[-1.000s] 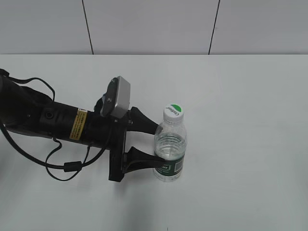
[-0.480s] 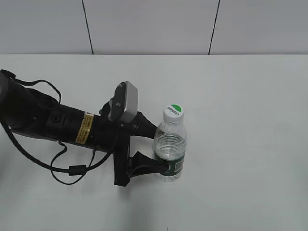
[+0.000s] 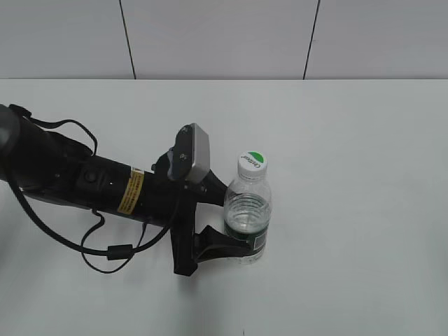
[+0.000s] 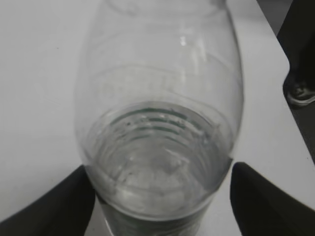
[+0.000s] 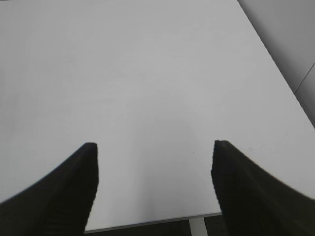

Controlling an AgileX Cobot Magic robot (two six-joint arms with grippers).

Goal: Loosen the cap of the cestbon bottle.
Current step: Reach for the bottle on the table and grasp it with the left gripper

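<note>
The left gripper should grab the cestbon bottle next by its lower body (image 3: 246, 222), to hold the bottle steady for loosening its cap (image 3: 252, 162).
The cestbon bottle (image 3: 247, 213) stands upright on the white table (image 3: 357, 147), clear and ribbed, with a dark green label band low on its body. Its white cap (image 3: 253, 162) with the green half-circle sits on top. My left gripper (image 3: 235, 218) is open, one black finger on each side of the bottle's lower body. In the left wrist view the bottle (image 4: 157, 98) fills the frame between the jaws (image 4: 157, 196). The left finger touches it and the right finger stands a little apart. The cap is out of that view. My right gripper (image 5: 155, 162) is open and empty over bare table.
A grey panelled wall (image 3: 210, 35) runs behind the table. The table's near edge (image 5: 147, 222) shows under my right gripper. A shoe on dark floor (image 4: 300, 93) lies beyond the table's side. The left arm's black cable (image 3: 105, 248) loops on the table.
My left arm has slid right and forward, bringing its open fingers farther around the bottle's lower body. The bottle and cap have not moved.
</note>
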